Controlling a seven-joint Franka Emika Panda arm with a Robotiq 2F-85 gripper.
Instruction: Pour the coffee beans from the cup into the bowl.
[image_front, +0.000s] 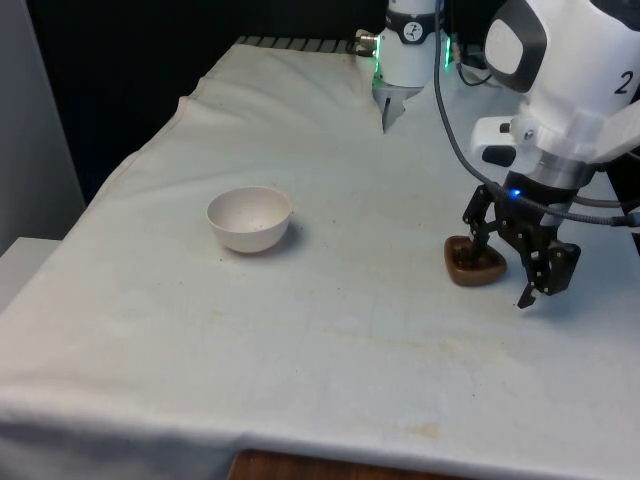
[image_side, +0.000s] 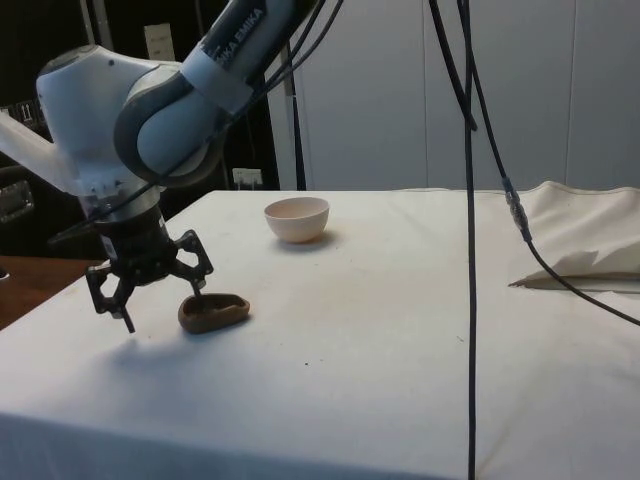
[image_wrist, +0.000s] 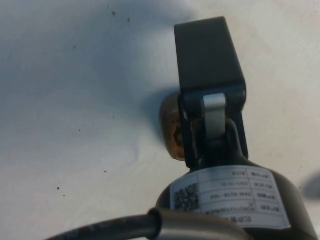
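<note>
The gripper needs to grab the small brown cup by its rim (image_front: 499, 258) next, so that it can pour the coffee beans into the white bowl (image_front: 250, 218).
A small brown cup (image_front: 475, 266) with dark coffee beans in it stands on the white cloth at the front view's right. My gripper (image_front: 501, 279) hangs low over it, open and tilted. One finger dips at the cup's rim and the other reaches down outside it, on the side away from the bowl. In the side view the cup (image_side: 213, 312) sits just beside the gripper (image_side: 165, 308). The wrist view has one black finger (image_wrist: 210, 65) covering part of the cup (image_wrist: 170, 124). An empty white bowl (image_front: 250, 218) (image_side: 297, 218) stands well apart, towards the front view's left.
Black cables (image_side: 470, 200) hang down across the side view. The cloth lies bunched in folds (image_side: 585, 240) near the robot's end of the table. The table's front edge (image_front: 300, 445) runs close to the front camera.
</note>
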